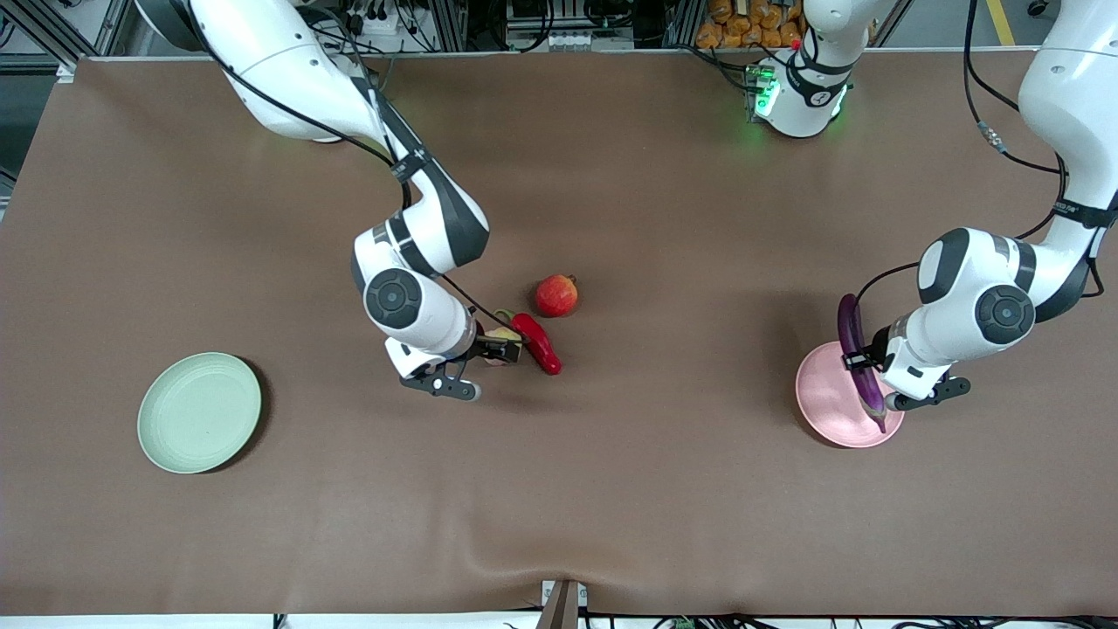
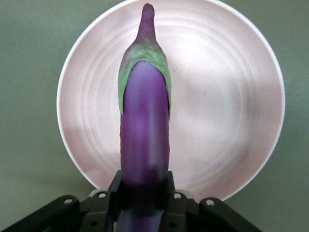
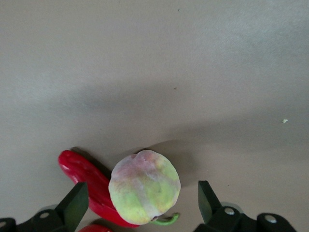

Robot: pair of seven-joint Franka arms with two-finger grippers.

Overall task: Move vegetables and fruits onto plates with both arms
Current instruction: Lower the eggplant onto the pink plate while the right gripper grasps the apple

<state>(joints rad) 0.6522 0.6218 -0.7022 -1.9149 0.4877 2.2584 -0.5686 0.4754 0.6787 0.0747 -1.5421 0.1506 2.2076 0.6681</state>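
I will next use my right gripper to grab the pale yellow-pink fruit for the pale green plate, holding it by its rounded body [image 3: 144,186].
My left gripper [image 1: 863,361] is shut on the purple eggplant [image 1: 859,360] and holds it just above the pink plate [image 1: 830,406], green stem end toward the front camera. In the left wrist view the fingers [image 2: 116,186] clamp the eggplant [image 2: 145,130] over the plate [image 2: 227,96]. My right gripper [image 1: 500,347] is open and low around the pale yellow-pink fruit [image 1: 503,333]. In the right wrist view the gripper [image 3: 141,195] straddles the fruit [image 3: 145,186], with the red chili [image 3: 87,181] lying against the fruit. The chili [image 1: 537,343] and the pomegranate [image 1: 556,295] lie mid-table.
The pale green plate [image 1: 199,412] sits toward the right arm's end, nearer the front camera, with nothing on it. Brown cloth [image 1: 655,489] covers the table. The chili touches the pale fruit beside one of the right gripper's fingers [image 3: 75,205].
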